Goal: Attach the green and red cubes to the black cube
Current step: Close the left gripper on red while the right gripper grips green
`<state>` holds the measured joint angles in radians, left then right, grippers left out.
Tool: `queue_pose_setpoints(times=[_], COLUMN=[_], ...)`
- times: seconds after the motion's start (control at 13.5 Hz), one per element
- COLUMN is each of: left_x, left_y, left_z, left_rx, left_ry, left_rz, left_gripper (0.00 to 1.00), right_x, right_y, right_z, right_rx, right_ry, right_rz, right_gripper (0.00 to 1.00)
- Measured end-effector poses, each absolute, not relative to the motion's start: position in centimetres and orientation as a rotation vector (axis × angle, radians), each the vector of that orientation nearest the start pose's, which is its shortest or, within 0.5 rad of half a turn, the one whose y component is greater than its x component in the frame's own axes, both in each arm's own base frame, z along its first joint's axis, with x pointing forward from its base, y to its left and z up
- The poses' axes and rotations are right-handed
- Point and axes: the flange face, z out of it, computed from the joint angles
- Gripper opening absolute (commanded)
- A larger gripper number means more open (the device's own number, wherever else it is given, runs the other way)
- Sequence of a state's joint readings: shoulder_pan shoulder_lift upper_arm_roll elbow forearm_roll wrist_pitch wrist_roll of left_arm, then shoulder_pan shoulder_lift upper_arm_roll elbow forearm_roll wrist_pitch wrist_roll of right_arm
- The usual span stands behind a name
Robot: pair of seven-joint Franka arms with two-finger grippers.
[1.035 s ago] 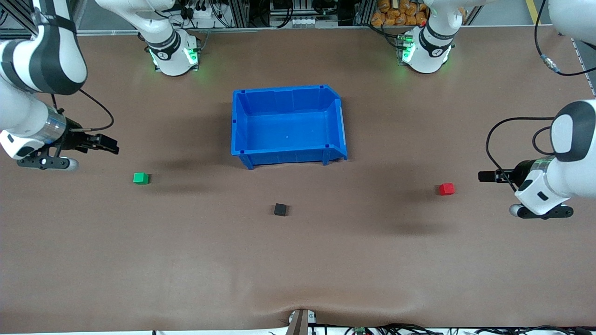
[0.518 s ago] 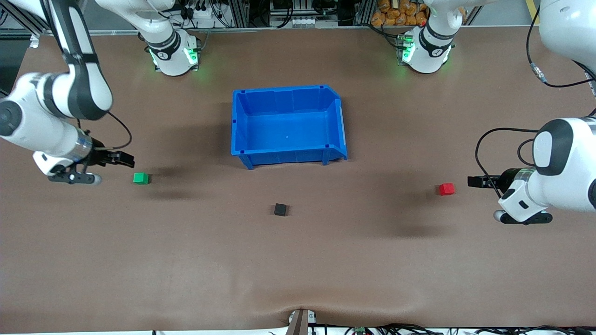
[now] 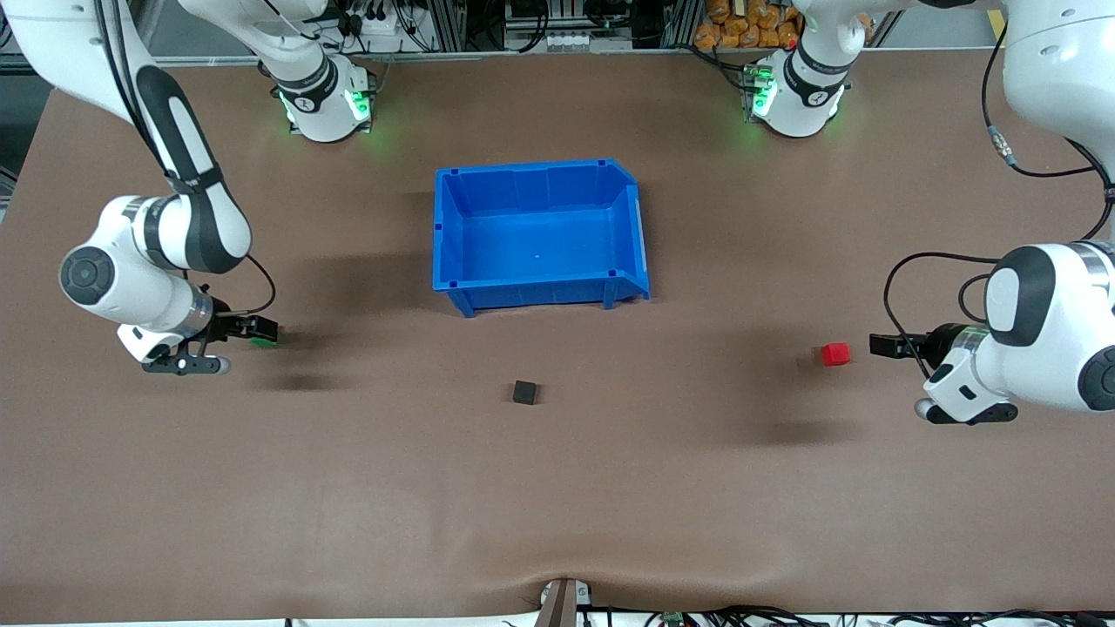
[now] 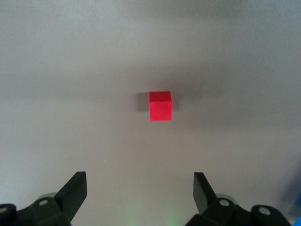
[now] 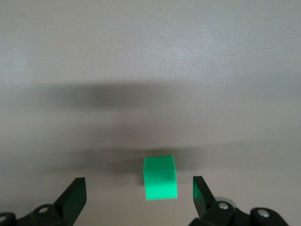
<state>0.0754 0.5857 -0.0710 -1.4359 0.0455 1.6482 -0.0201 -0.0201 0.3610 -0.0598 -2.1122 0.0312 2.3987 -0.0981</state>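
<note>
The robot will attach the green cube (image 3: 261,342) to the black cube (image 3: 524,393). Its right gripper will grab the green cube by two opposite sides next.
The black cube (image 3: 524,393) lies on the brown table, nearer to the front camera than the blue bin. The green cube (image 3: 261,342) lies toward the right arm's end, mostly covered by my right gripper (image 3: 263,329), which is open and low over it; in the right wrist view the green cube (image 5: 160,183) sits between the open fingers. The red cube (image 3: 835,353) lies toward the left arm's end. My left gripper (image 3: 880,346) is open, high over it; in the left wrist view the red cube (image 4: 161,106) lies ahead of the open fingers.
An empty blue bin (image 3: 449,228) stands mid-table, farther from the front camera than the black cube. The arm bases stand along the table's top edge. A small mount (image 3: 562,601) sits at the table's near edge.
My right gripper has moved down and over the green cube, now covering most of it. My left gripper has moved closer to the red cube. The cubes have not moved.
</note>
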Motion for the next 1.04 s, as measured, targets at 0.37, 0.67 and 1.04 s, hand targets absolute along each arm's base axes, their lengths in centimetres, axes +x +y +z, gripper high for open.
queue_pose_setpoints(times=[0.37,0.67,1.04], left_x=[68.1,67.9,67.5], left_y=[1.5,-1.3,-0.2], left_z=[26.6,23.5,19.9], left_rx=[-3.098,-3.089,-3.083], left_ry=[-0.027,0.034,0.006], left_rz=[0.537,0.581,0.632], left_gripper=[1.0,1.0,0.9], right_x=[56.0,55.2,54.4], right_y=[-5.7,-5.9,-6.0], right_z=[19.3,18.5,17.8], right_rx=[-3.145,-3.144,-3.141], right_ry=[-0.035,-0.029,-0.026], right_rz=[0.056,0.083,0.113], right_gripper=[1.0,1.0,0.84])
